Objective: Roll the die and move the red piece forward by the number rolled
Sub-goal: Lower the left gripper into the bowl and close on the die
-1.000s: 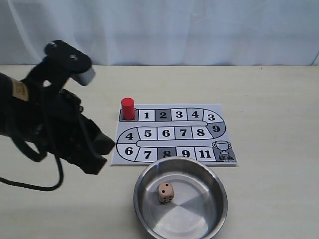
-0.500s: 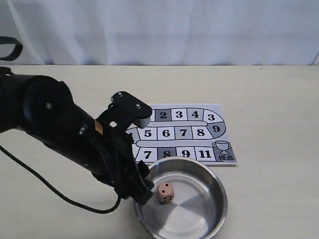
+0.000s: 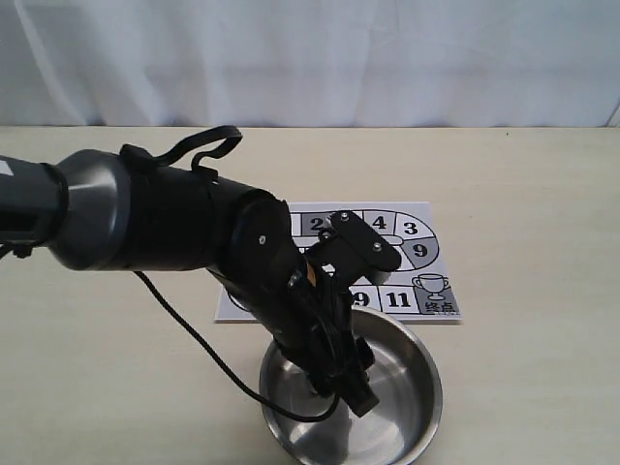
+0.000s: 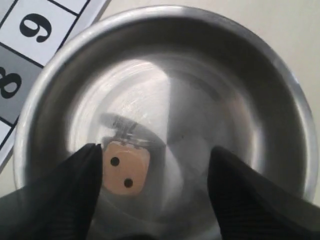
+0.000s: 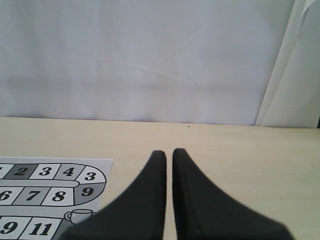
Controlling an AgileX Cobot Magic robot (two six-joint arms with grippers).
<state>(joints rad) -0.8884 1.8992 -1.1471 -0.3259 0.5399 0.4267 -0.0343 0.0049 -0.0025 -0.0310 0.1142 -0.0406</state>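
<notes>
The die should roll a number for the red piece, so my left gripper needs to grab it by its cube body [image 4: 125, 167] next.
The die [image 4: 126, 167], a pale beige cube with two dark pips facing the camera, lies on the floor of the steel bowl [image 4: 280, 65]. My left gripper [image 4: 155, 150] is open inside the bowl, and the die lies below its fingertips, nearer to one than the other. In the exterior view the left arm reaches down into the bowl [image 3: 426, 373], and the left gripper [image 3: 344, 383] covers the die. The red piece is hidden behind that arm. My right gripper [image 5: 169, 151] is shut on nothing, above bare table.
The numbered paper board [image 3: 412, 242] lies just behind the bowl, half covered by the left arm; its squares show beside the bowl rim [image 4: 30, 45] and near the right gripper [image 5: 45, 185]. A white curtain [image 3: 387, 58] backs the table.
The left arm has swung from the table's left, across the board and down into the bowl. It now hides the die and the red piece in the exterior view.
</notes>
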